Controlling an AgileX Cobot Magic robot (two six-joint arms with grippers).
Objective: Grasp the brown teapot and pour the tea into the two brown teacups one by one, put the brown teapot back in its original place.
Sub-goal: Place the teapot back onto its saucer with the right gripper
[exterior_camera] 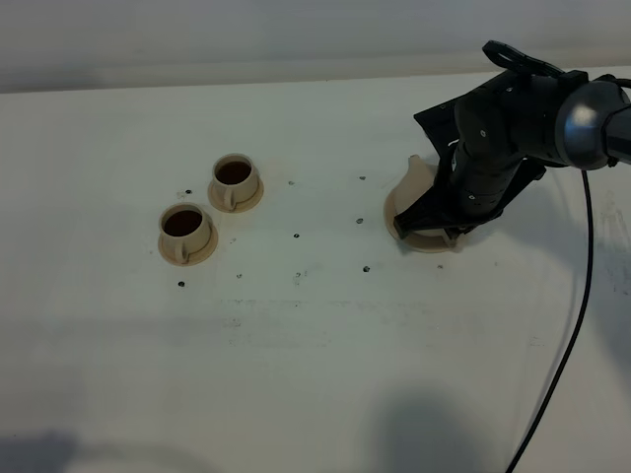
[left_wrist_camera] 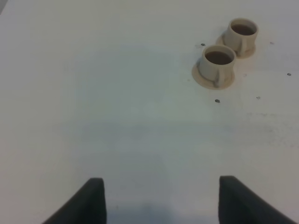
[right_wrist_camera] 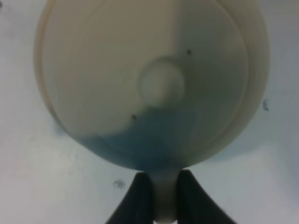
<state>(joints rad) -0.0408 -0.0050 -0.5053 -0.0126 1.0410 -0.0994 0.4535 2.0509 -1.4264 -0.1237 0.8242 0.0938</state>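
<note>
The brown teapot is on the round tan disc in the exterior high view and would stand there, so the robot's right gripper needs to release the teapot.
The beige teapot fills the right wrist view from above, its lid knob in the middle. My right gripper is shut on the teapot's loop handle. In the exterior high view the right arm hides most of the teapot, which sits on the round tan disc, its original place. The two beige teacups stand on saucers at the left, each with dark tea inside. Both cups also show in the left wrist view, far beyond my open, empty left gripper.
A black cable hangs down the right side of the white table. Small dark specks dot the tabletop between the cups and the teapot.
</note>
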